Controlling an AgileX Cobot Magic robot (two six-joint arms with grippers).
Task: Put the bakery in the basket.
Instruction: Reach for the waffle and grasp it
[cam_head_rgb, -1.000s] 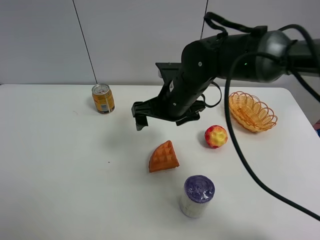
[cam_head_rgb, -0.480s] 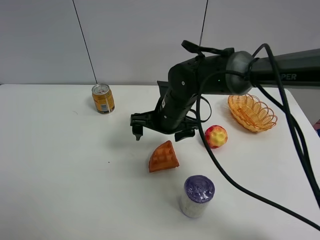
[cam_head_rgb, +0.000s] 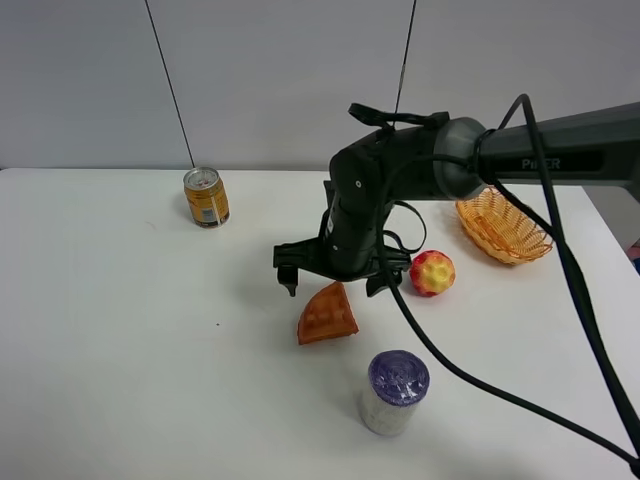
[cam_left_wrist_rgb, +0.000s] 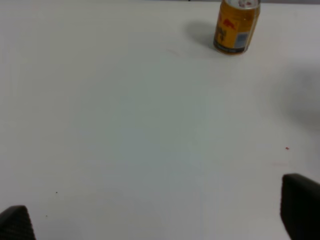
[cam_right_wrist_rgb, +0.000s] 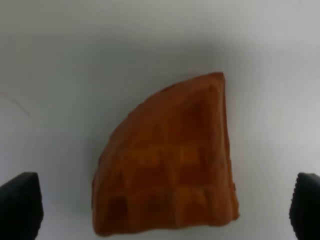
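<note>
The waffle wedge (cam_head_rgb: 327, 314) (cam_right_wrist_rgb: 165, 165) is still below my right gripper's fingers, so my right gripper should lower to it before it closes.
The bakery, an orange-brown waffle wedge (cam_head_rgb: 327, 314), lies flat on the white table near the middle. My right gripper (cam_head_rgb: 332, 283) is open just above its far edge, one finger to each side, not touching it. In the right wrist view the waffle (cam_right_wrist_rgb: 170, 160) fills the middle, between the two dark fingertips (cam_right_wrist_rgb: 20, 205). The orange woven basket (cam_head_rgb: 502, 224) stands at the back right, with nothing in it. My left gripper (cam_left_wrist_rgb: 157, 220) is open over bare table and does not show in the exterior high view.
A red-yellow round fruit (cam_head_rgb: 432, 273) lies right of the gripper, between waffle and basket. A white cup with a purple lid (cam_head_rgb: 396, 392) stands in front of the waffle. An orange can (cam_head_rgb: 206, 196) stands at the back left, also in the left wrist view (cam_left_wrist_rgb: 236, 25).
My right gripper has come down and a little to the right, from well above the table to just over the waffle, still open. The objects have not moved.
</note>
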